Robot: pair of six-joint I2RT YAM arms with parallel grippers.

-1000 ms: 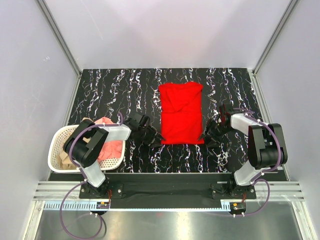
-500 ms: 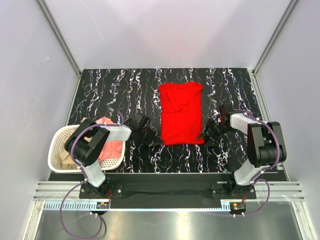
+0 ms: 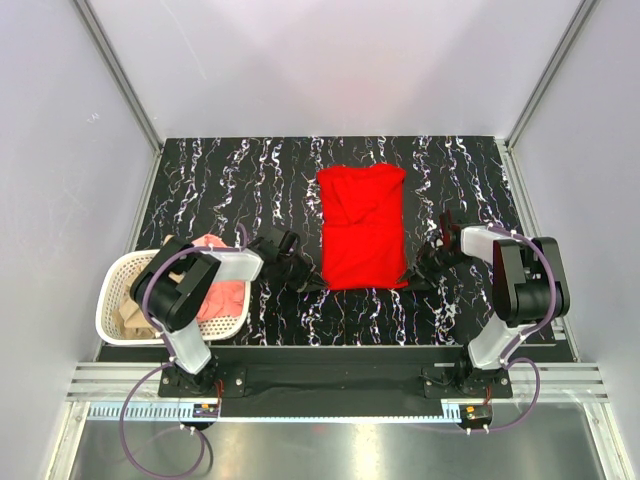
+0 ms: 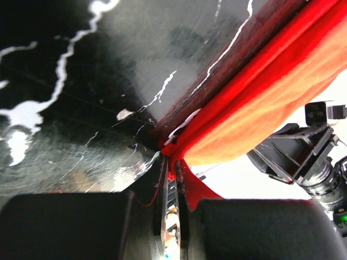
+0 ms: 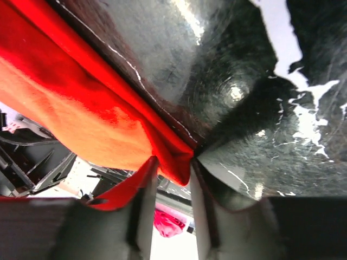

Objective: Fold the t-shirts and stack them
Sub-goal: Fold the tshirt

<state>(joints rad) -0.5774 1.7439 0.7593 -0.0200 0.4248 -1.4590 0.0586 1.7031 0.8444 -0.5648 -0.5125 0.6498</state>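
I would bring up the near corner of the red t-shirt if I lifted my left gripper now, because its shut fingers pinch the t-shirt's hem.
A red t-shirt [image 3: 362, 225], folded into a long strip, lies in the middle of the black marbled table [image 3: 230, 180]. My left gripper [image 3: 315, 280] is at its near left corner and is shut on the hem; in the left wrist view the jaws [image 4: 172, 168] pinch red cloth [image 4: 260, 103] that is raised off the table. My right gripper [image 3: 412, 275] is at the near right corner. In the right wrist view its jaws [image 5: 173, 168] hold a thick fold of the red hem [image 5: 81, 97], also raised a little.
A white laundry basket [image 3: 108, 300] stands at the near left with a pink garment [image 3: 215, 290] and a tan one in it. The pink garment shows small in the right wrist view [image 5: 169, 223]. Grey walls enclose the table.
Both grippers have edged inward onto the shirt's near corners, and the near hem has bunched and lifted slightly. The rest of the shirt has not moved.
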